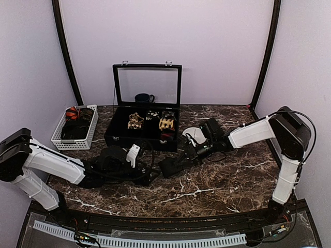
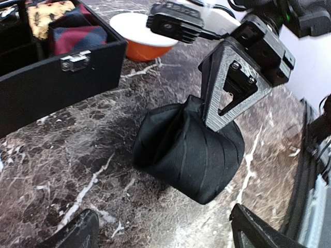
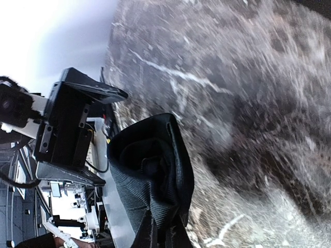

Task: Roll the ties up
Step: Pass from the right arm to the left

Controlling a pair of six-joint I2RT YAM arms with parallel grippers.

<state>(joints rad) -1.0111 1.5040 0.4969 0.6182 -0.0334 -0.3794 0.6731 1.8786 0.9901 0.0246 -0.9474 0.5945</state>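
Observation:
The robot's left gripper will next grab the tie across its free side (image 1: 166,168) (image 2: 175,159), opposite the right gripper, to take the rolled tie over and put it in the case.
A plain black tie (image 1: 169,166), rolled into a thick bundle (image 2: 191,150), is held up above the marble table just in front of the black case. My right gripper (image 1: 178,161) is shut on the roll's upper edge, its fingers (image 2: 227,98) coming down from above. In the right wrist view the roll (image 3: 150,175) bulges out from between the shut jaws (image 3: 160,235). My left gripper (image 2: 165,235) stands open just short of the roll, its fingertips (image 2: 253,227) wide apart with bare marble between them. Rolled ties, one tan (image 1: 135,121) and one red and navy (image 2: 77,36), sit in the case's compartments.
The black hinged case (image 1: 147,139) stands at mid-table with its glass lid up. A white basket (image 1: 62,137) at the left holds dark fabric and a red patterned tie (image 1: 72,112). A white bowl (image 1: 194,135) sits right of the case, a dark mug (image 1: 144,97) behind it.

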